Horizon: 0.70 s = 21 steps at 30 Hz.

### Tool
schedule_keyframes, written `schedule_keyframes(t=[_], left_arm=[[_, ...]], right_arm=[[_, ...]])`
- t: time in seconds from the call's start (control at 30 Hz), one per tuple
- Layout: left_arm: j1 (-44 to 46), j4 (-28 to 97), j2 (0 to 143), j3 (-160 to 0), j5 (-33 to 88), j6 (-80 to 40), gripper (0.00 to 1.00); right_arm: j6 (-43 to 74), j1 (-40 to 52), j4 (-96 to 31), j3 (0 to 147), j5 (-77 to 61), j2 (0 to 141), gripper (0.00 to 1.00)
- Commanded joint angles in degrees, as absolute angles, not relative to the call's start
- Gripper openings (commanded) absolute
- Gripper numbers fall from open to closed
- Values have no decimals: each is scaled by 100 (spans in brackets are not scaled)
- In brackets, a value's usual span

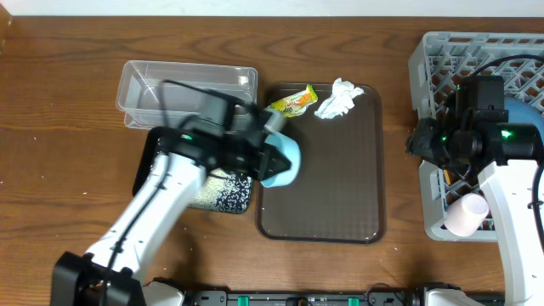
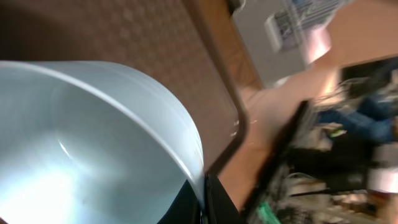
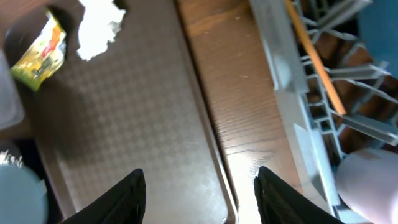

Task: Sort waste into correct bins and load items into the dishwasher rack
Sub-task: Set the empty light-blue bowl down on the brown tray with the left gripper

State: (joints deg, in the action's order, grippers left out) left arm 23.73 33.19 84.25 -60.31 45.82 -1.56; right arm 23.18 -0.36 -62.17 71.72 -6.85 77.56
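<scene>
The light-blue bowl is tilted above the serving tray's edge beside the black tray, so the robot's left gripper should bring it farther over the serving tray and level it next, then let it go there.
My left gripper [image 2: 202,202] is shut on the rim of the small light-blue bowl [image 2: 93,143], holding it tilted above the left edge of the brown serving tray [image 1: 285,161]. The yellow-green wrapper [image 1: 293,102] and white tissue [image 1: 338,99] lie at the tray's far end and also show in the right wrist view [image 3: 40,53] [image 3: 96,22]. White rice [image 1: 228,191] lies in the black tray. My right gripper [image 3: 199,199] is open and empty between the tray and the grey rack [image 1: 433,68]. The rack holds the blue bowl [image 1: 523,115], pink cup [image 1: 466,214] and a chopstick [image 3: 314,56]. The white bowl is out of view.
The clear tub [image 1: 187,89] stands at the back left, behind the black tray [image 1: 153,161], which my left arm partly covers. The brown serving tray [image 1: 323,195] fills the middle. A strip of bare wood [image 3: 242,93] separates it from the rack.
</scene>
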Motion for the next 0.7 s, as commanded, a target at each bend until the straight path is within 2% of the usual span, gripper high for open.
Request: schedule_keyframes(t=[0.0, 0.13, 0.23, 0.33, 0.43, 0.67], left_arm=[[3111, 3096, 8637, -6088, 3120, -217, 6], [3815, 2768, 8993, -6088, 2480, -12, 11], [4147, 2659, 9229, -6088, 2294, 38, 27], [4300, 2646, 9369, -6090, 2285, 34, 36], [4285, 2661, 9325, -6112, 2285, 27, 47], [3785, 3489, 8659, -6685, 2261, -121, 63]], right_arm=[[1811, -45, -6213, 7148, -1079, 7793, 55], [1815, -45, -6235, 7148, -1081, 7793, 55], [1813, -45, -6283, 7148, -1081, 7793, 56], [1813, -36, -6324, 7148, -1107, 7793, 56], [1573, 58, -6320, 7148, -1369, 7793, 56], [1168, 864, -6370, 7126, -1494, 7972, 59]])
